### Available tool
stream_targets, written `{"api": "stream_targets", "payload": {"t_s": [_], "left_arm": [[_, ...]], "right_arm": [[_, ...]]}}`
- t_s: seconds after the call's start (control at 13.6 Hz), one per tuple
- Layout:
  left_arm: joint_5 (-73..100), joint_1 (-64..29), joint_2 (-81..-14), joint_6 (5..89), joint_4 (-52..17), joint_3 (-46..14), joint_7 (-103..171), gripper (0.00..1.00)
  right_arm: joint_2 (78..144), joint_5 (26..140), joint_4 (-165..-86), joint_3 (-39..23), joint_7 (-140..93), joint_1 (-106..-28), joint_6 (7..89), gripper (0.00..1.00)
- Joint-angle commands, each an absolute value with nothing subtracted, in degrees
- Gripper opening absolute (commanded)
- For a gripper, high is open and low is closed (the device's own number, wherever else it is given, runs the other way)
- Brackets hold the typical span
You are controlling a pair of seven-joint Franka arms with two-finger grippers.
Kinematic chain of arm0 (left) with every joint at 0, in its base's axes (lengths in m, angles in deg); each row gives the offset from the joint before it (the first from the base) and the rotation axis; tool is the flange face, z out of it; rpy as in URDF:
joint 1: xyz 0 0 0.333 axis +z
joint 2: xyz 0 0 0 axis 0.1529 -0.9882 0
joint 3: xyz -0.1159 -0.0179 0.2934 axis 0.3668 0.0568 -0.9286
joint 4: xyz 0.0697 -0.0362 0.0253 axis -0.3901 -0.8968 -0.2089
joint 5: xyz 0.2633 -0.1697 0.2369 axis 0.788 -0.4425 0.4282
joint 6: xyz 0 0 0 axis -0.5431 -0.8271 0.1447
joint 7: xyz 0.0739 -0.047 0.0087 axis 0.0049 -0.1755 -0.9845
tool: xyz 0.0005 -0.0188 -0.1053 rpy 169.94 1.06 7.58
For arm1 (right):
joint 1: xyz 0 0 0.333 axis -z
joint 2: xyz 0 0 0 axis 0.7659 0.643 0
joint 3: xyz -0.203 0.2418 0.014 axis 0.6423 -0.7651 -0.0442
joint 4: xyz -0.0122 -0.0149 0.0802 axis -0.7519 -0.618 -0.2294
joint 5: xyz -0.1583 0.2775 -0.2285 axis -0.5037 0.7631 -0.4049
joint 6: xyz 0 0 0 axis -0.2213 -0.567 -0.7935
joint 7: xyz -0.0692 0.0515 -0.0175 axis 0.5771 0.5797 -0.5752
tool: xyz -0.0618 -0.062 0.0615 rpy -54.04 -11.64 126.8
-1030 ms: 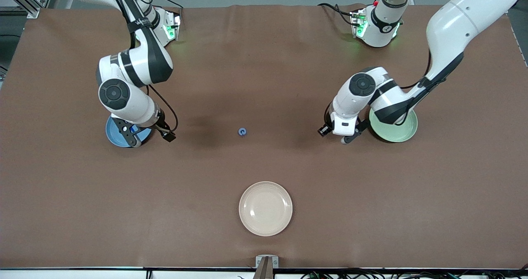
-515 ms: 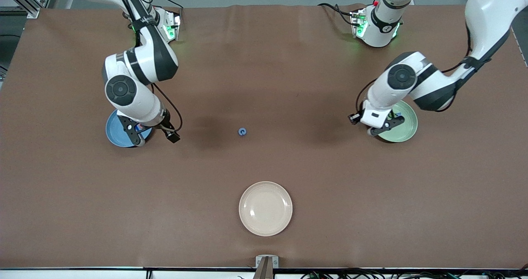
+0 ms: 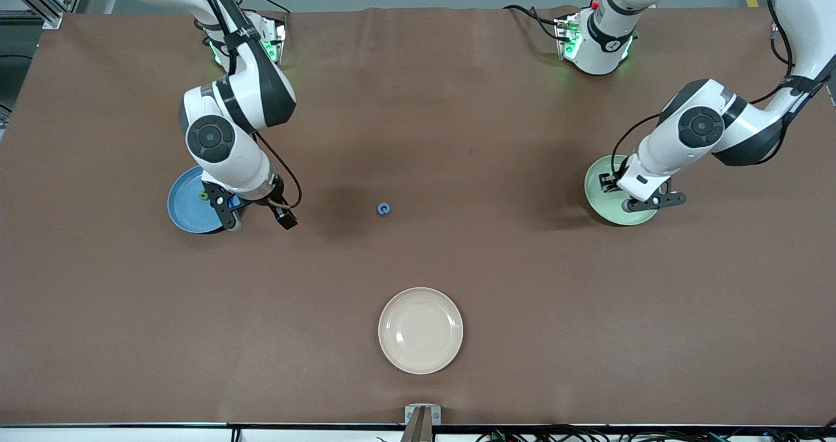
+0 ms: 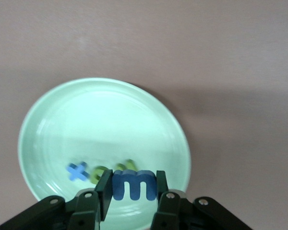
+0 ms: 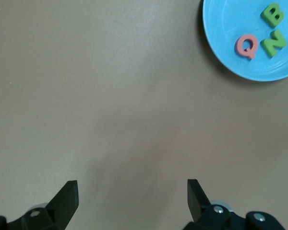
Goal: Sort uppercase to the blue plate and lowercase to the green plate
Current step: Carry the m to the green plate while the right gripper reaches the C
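My left gripper lowers the blue m (image 4: pixel 133 177) onto the green plate (image 4: pixel 103 127), before opening, since in the gripper's wrist view the blue m hangs above the plate.
My left gripper (image 3: pixel 646 202) hangs over the green plate (image 3: pixel 604 190), shut on a blue lowercase m (image 4: pixel 133 186). In the green plate (image 4: pixel 101 124) lie a blue x (image 4: pixel 77 171) and two green lowercase letters (image 4: pixel 100 174), partly hidden by the fingers. My right gripper (image 3: pixel 230 217) is open and empty (image 5: pixel 132 196) above bare table, beside the blue plate (image 3: pixel 186 200) on its middle-of-table side. The blue plate (image 5: pixel 230 48) holds a pink Q (image 5: pixel 246 46), a green B (image 5: pixel 273 14) and a green N (image 5: pixel 273 43). A blue uppercase C (image 3: pixel 384 209) lies on the table midway between the plates.
A cream-white plate (image 3: pixel 420 330) with nothing in it sits nearer the front camera, at the middle of the brown table. Both arm bases stand along the table's back edge.
The left arm has carried the blue m from beside the green plate to above it. The right arm has shifted a little off the blue plate toward the table's middle.
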State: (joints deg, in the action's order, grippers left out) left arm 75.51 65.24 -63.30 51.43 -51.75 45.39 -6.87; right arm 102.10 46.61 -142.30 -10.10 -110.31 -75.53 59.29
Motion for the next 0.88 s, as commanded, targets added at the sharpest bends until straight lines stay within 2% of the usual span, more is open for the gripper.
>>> {"api": "stream_targets", "payload": {"t_s": [0.0,0.22,0.66,0.74,0.81], "left_arm": [[78.12,65.38,-62.21,53.96,-52.16,42.40,-2.54,0.11],[79.79,65.12,-62.74,57.66,-51.89,39.06,-0.77,0.11],[82.96,64.68,-63.53,59.16,-51.19,36.41,0.29,0.14],[82.96,64.68,-63.53,59.16,-51.19,36.41,0.29,0.22],[82.87,64.68,-63.53,59.16,-51.19,36.41,0.38,0.39]], "right_arm": [[103.55,47.25,-141.09,-9.85,-113.35,-77.05,60.41,1.00],[104.17,47.25,-141.00,-9.85,-113.79,-77.76,60.32,1.00],[106.45,47.25,-138.89,-9.85,-118.78,-79.25,62.60,1.00],[107.15,47.25,-138.19,-9.85,-120.28,-79.60,63.13,1.00],[108.03,47.25,-137.14,-9.85,-121.16,-80.04,63.13,1.00]]}}
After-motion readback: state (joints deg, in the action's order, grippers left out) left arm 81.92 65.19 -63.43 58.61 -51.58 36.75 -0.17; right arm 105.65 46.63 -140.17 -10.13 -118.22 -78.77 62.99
